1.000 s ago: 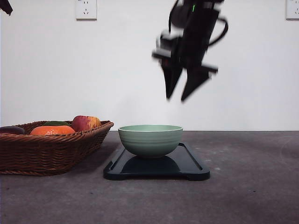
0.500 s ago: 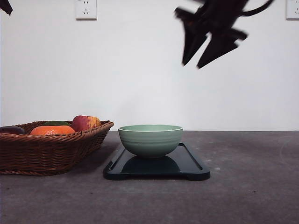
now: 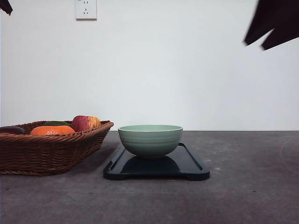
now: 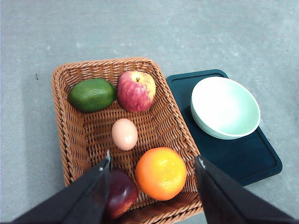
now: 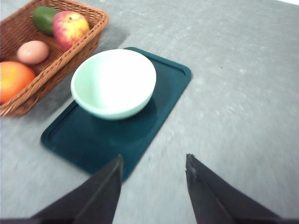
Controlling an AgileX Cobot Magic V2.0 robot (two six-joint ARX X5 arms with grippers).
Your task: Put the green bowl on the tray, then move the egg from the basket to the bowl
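Note:
The egg lies in the basket [image 4: 70, 140] and gets narrower toward its rounded ends, so I should grab it next with my left gripper across its plump middle [image 4: 124, 135].
The green bowl [image 3: 150, 139] stands upright and empty on the dark tray [image 3: 191, 165], toward the tray's end nearest the basket [image 3: 51, 149]. The egg [image 4: 124, 134] lies in the middle of the wicker basket [image 4: 70, 140], also seen as the egg [image 5: 32, 52] from the right wrist. My left gripper [image 4: 153, 164] hangs open high above the basket, with nothing between its fingers. My right gripper [image 3: 261, 42] is raised at the upper right, far above the table, open and empty; below it is bare tabletop, with the bowl [image 5: 113, 83] and tray [image 5: 103, 140] off to the left.
The basket also holds a red-yellow apple [image 4: 136, 91], a green fruit [image 4: 92, 94], an orange [image 4: 161, 173] and a dark red fruit [image 4: 122, 193]. Grey tabletop [image 3: 252, 186] stretches right of the tray. A white wall with a socket [image 3: 86, 9] stands behind.
My right gripper has risen and swung to the right, away from above the bowl to the upper right corner. The bowl, tray and basket have not moved.

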